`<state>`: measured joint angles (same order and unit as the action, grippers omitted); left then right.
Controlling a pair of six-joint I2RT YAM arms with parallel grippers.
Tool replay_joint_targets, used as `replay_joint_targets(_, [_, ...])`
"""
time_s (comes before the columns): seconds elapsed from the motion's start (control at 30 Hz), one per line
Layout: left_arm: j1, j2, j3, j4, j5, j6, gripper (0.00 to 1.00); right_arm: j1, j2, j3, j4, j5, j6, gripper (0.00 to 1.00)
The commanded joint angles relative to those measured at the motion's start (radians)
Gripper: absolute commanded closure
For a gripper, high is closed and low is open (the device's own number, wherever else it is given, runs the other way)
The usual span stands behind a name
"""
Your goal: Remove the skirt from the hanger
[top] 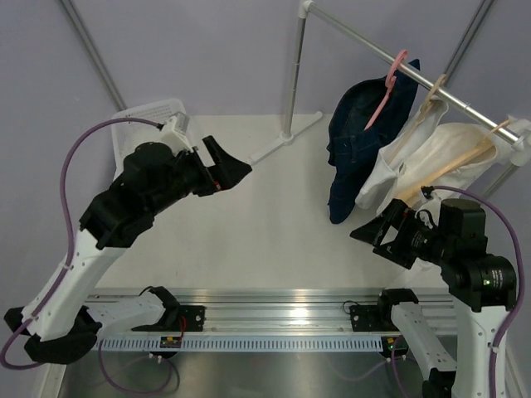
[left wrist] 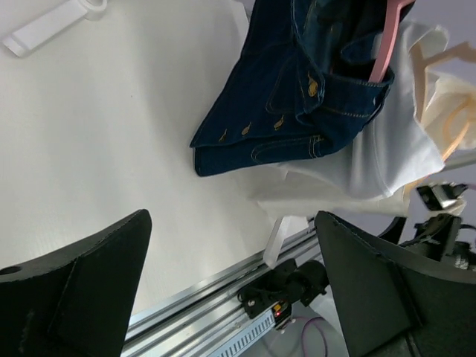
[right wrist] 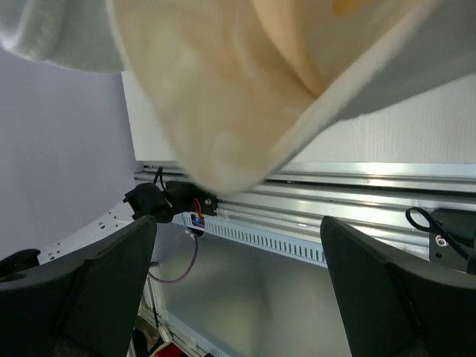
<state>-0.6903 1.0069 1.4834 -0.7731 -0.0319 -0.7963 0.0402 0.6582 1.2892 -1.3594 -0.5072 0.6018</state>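
Note:
The left gripper should grab the pink hanger by its near arm at the skirt's waistband (top: 376,115) (left wrist: 383,57), so the hook end stays free for the right gripper to take once the hanger is off the rail.
A dark blue denim skirt (top: 357,141) hangs on a pink hanger (top: 386,87) from the metal rail (top: 357,37) at the back right. Its lower end hangs clear above the table. In the left wrist view the skirt (left wrist: 297,97) shows brass buttons, with the pink hanger (left wrist: 387,44) inside its waistband. My left gripper (top: 231,166) is open in mid-air, well left of the skirt, holding nothing (left wrist: 232,223). My right gripper (top: 377,236) is open and empty just below the hanging clothes (right wrist: 238,227).
A white garment (top: 398,162) on a beige hanger and a cream garment (top: 452,149) on a wooden hanger hang right of the skirt. The cream cloth (right wrist: 223,89) droops close above my right gripper. The rack's post (top: 292,75) and a white basket (top: 153,112) stand at the back.

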Motion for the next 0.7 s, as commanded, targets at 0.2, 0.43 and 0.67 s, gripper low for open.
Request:
replay_joint_targets(0.2, [-0.216, 0.425, 0.369, 0.129, -0.209, 0.315, 0.05, 0.001, 0.034, 0.156, -0.279, -0.034, -0.112, 0.00])
replay_joint_targets(0.43, [-0.230, 0.715, 0.696, 0.190, -0.146, 0.388, 0.05, 0.000, 0.023, 0.352, -0.280, -0.005, -0.145, 0.01])
replay_joint_targets(0.67, [-0.229, 0.817, 0.741, 0.423, -0.077, 0.420, 0.08, 0.003, -0.029, 0.472, -0.279, 0.076, -0.126, 0.01])
